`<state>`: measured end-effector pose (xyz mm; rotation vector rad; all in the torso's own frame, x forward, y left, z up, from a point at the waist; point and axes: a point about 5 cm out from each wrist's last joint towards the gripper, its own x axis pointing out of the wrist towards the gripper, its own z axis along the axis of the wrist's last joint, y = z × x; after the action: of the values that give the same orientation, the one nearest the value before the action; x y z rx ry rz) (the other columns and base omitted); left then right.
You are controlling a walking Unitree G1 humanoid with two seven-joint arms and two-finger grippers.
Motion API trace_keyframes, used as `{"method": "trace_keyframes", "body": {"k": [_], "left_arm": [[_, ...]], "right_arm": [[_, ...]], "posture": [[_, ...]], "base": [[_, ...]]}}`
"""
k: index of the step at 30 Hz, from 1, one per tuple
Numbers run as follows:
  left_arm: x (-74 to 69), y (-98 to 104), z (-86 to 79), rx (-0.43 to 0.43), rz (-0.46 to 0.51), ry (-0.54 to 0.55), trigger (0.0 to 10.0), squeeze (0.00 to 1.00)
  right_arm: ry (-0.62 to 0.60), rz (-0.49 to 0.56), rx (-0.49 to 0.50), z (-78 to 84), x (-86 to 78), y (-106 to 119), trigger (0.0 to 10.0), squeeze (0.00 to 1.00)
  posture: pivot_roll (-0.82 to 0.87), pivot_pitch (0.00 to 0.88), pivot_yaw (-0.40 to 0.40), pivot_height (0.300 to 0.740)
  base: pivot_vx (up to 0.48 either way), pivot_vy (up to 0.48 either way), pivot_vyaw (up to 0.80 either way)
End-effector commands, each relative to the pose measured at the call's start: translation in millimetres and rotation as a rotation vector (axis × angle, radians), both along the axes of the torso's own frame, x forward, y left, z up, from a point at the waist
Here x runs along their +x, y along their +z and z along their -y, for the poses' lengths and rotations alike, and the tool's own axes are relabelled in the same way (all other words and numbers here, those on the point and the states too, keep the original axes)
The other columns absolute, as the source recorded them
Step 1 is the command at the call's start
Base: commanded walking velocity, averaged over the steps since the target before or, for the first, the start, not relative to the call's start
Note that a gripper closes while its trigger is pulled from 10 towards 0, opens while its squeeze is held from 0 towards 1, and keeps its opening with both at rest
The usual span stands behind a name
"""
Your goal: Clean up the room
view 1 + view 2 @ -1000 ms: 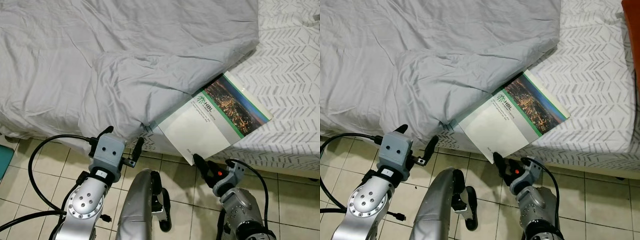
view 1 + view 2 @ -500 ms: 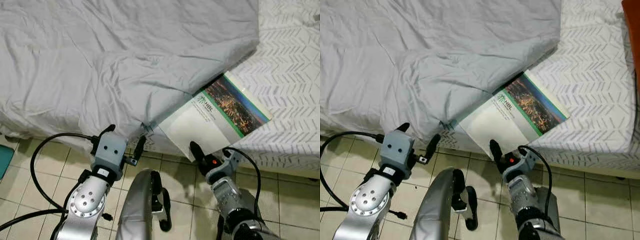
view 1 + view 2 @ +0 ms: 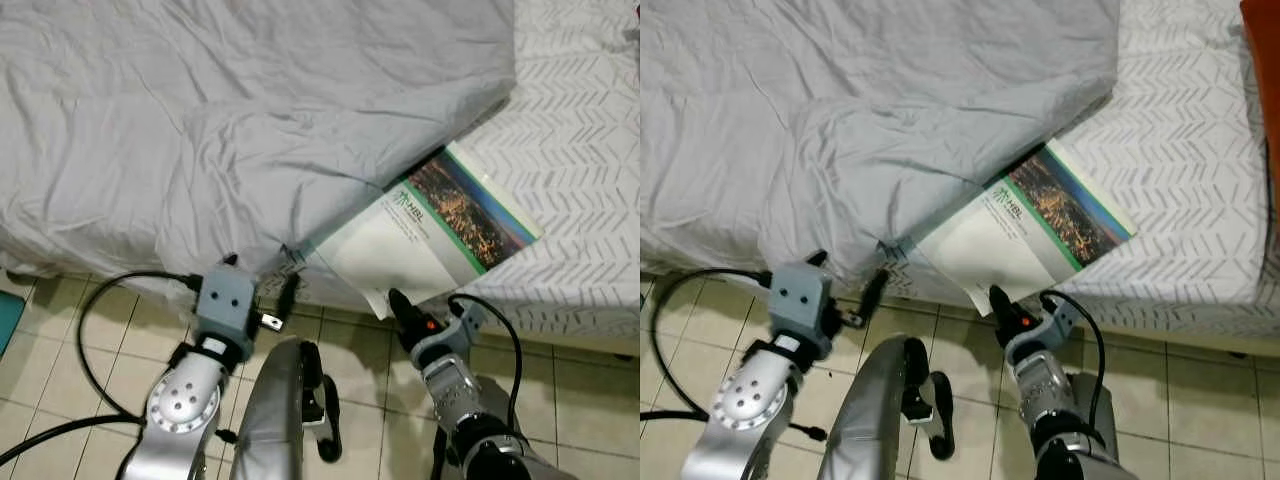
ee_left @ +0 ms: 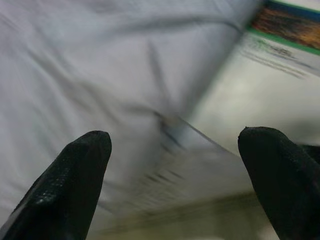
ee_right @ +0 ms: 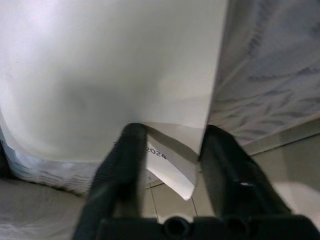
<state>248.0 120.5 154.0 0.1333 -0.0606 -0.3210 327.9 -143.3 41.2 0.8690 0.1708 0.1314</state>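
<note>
The booklet has its white cover lying flat, and its curled lower corner hangs past the bed's edge, so my right gripper needs to grab the booklet there next.
A booklet with a white cover and a city photo lies on the bed, its upper part tucked under the grey duvet. Its lower corner hangs over the bed's front edge. My right gripper is at that corner. In the right wrist view its fingers are closing, with the curled corner of the booklet between them. My left gripper is open at the duvet's hanging edge, with the duvet and booklet just beyond its fingertips.
The bed's patterned white sheet is bare to the right of the booklet. Tiled floor runs along the bed's front. An orange item lies at the far right, and a teal object shows at the left edge.
The right gripper moved level to the booklet's overhanging corner, which now curls down between its fingers. The left gripper shifted right, closer to the duvet's edge.
</note>
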Motion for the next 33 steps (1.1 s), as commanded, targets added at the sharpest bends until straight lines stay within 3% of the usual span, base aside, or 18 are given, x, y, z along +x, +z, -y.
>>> {"method": "trace_keyframes", "body": {"k": [1, 4, 8, 12, 14, 19, 29, 32, 33], "left_arm": [[-5.0, -27, -8.7, -0.029, -0.116, 0.01, 10.0, 0.0], [-5.7, -44, -11.0, -0.024, -0.152, 0.014, 10.0, 0.0], [-4.8, -47, -6.7, -0.046, -0.162, 0.0, 10.0, 0.0], [-6.6, -50, 0.2, -0.095, -0.192, -0.042, 10.0, 0.0], [-13.4, -63, 9.3, -0.194, -0.289, -0.112, 10.0, 0.0], [-16.1, -73, 12.5, -0.215, -0.324, -0.14, 10.0, 0.0], [-15.9, -71, 20.6, -0.266, -0.322, -0.183, 10.0, 0.0], [-16.2, -70, 21.4, -0.269, -0.319, -0.185, 10.0, 0.0], [-16.0, -70, 21.3, -0.273, -0.313, -0.183, 10.0, 0.0]], "right_arm": [[-0.002, -0.024, 0.025, -4.7, -2.5, -4, 0.0, 0.0], [-0.001, -0.024, 0.017, -2.9, -2.7, -5, 0.0, 0.0], [-0.001, -0.021, 0.011, -1.1, -2.4, -4, 0.0, 0.0], [-0.002, -0.018, 0.01, -0.2, -1.4, -3, 0.0, 0.0], [-0.004, -0.015, 0.009, 0.7, -0.4, -2, 0.0, 0.0], [-0.007, -0.017, 0.008, 2.0, 0.0, -1, 0.0, 0.0], [0.002, -0.002, 0.011, 2.2, 2.6, 2, 0.0, 0.0], [0.002, 0.015, -0.025, 5.3, 4.8, 6, 0.0, 0.0], [0.004, 0.059, -0.092, 10.0, 8.8, 15, 0.0, 0.0]], "posture": [[0.24, 0.483, 0.171, 0.614], [0.23, 0.483, 0.165, 0.614], [0.23, 0.483, 0.165, 0.614], [0.22, 0.481, 0.164, 0.614], [0.22, 0.481, 0.164, 0.614], [0.22, 0.481, 0.164, 0.614], [0.2, 0.484, 0.155, 0.614], [0.2, 0.482, 0.146, 0.614], [0.19, 0.477, 0.133, 0.614]], "base": [[0.0, 0.0, 0.0], [0.0, 0.0, 0.0], [0.0, 0.0, 0.0], [0.0, 0.0, 0.0], [0.0, 0.0, 0.0], [0.0, 0.0, 0.0], [0.0, 0.0, 0.0], [0.0, 0.0, 0.0], [0.0, 0.0, 0.0]]}}
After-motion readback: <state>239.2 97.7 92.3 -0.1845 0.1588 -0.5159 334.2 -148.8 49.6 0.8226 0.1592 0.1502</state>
